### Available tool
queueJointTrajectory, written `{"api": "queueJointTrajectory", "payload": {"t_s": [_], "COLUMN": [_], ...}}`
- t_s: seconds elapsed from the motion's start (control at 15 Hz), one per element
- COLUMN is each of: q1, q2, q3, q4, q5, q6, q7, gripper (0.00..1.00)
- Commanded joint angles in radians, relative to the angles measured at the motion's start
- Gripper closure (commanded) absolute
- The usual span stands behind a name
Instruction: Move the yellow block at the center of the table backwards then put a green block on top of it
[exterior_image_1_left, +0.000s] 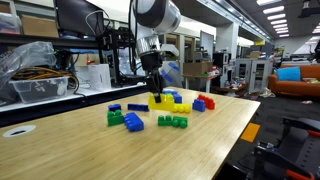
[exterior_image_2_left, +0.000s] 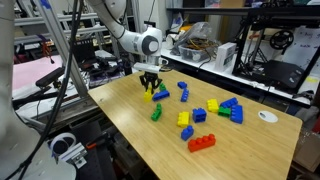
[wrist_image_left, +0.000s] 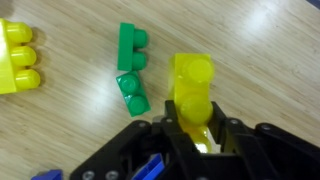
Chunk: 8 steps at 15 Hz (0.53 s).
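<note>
I should lower the yellow block about 8 cm and move it about 5 cm to the left, to the near tabletop, before my gripper lets it go, because it is still behind the green block and short of that spot.
My gripper (wrist_image_left: 193, 118) is shut on the yellow block (wrist_image_left: 192, 75), with the jaws on its two sides and its studded end sticking out ahead of the fingers. The yellow block hangs in the air, several centimetres above the table (exterior_image_1_left: 225, 140). In both exterior views the gripper (exterior_image_1_left: 154, 88) (exterior_image_2_left: 150, 84) points straight down over the block (exterior_image_1_left: 158, 101) (exterior_image_2_left: 149, 94). Two small green blocks (wrist_image_left: 131, 72) lie together on the wood just left of the held block in the wrist view; they also show in an exterior view (exterior_image_2_left: 156, 112).
Another yellow brick (wrist_image_left: 18, 55) lies at the wrist view's left edge. A cluster of yellow, red and blue bricks (exterior_image_1_left: 190, 101) sits beside the gripper. Loose blue bricks (exterior_image_1_left: 133, 122), more green bricks (exterior_image_1_left: 173, 121) and a red brick (exterior_image_2_left: 201, 142) lie scattered. Shelves and equipment stand behind the table.
</note>
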Motion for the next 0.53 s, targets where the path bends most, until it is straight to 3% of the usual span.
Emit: {"api": "queueJointTrajectory", "payload": {"t_s": [0.0,0.47], "q1": [-0.001,0.024], "q2": [0.031,0.069], "q3": [0.014,0.016], "q4": [0.025,0.029], "q5": [0.016,-0.011], "q6": [-0.005,0.008], "q7": [-0.016,-0.010], "gripper": [0.90,0.90]}}
